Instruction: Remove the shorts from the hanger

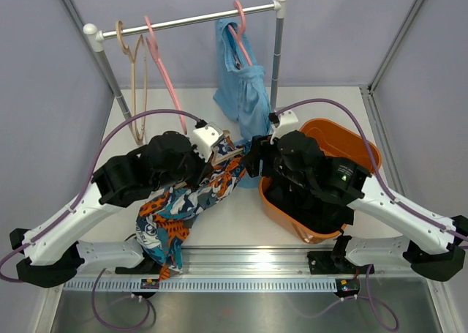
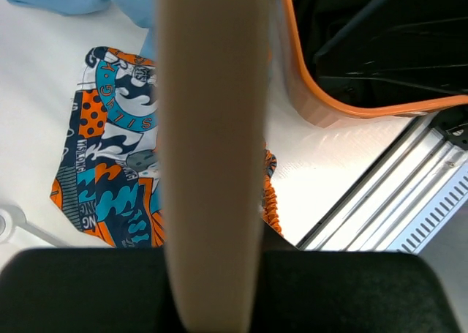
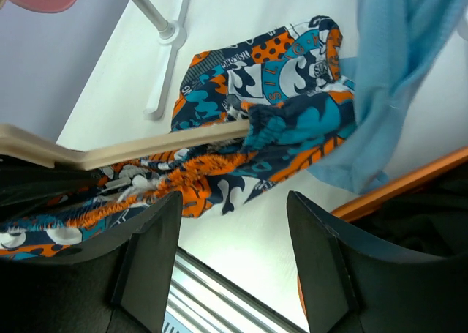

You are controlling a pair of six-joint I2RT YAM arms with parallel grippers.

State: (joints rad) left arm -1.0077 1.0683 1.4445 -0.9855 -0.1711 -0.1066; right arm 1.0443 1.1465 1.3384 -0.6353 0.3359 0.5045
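Observation:
My right gripper will grab the patterned shorts [image 1: 186,205] by the bunched waistband at the hanger bar's end [image 1: 243,152], and it will grab only cloth. The hanger can then slip out.
The orange-blue-white patterned shorts [image 1: 186,205] hang by their waistband on a beige wooden hanger [image 1: 225,147] and trail down onto the table. My left gripper [image 1: 218,154] is shut on that hanger [image 2: 212,128]. The shorts lie below it [image 2: 110,165]. My right gripper [image 1: 252,162] is open and empty, just right of the shorts. In the right wrist view the gripper [image 3: 234,197] faces the bunched waistband [image 3: 292,121] and the hanger bar [image 3: 146,146]. The plain light blue shorts [image 1: 245,91] hang on a pink hanger [image 1: 240,25] on the rail. Dark shorts [image 1: 311,205] lie in the basket.
An orange basket [image 1: 351,139] stands at the right under my right arm. The clothes rail [image 1: 190,20] spans the back, with an empty beige hanger [image 1: 135,77] and an empty pink hanger [image 1: 164,69]. A rack foot [image 3: 164,33] stands on the table.

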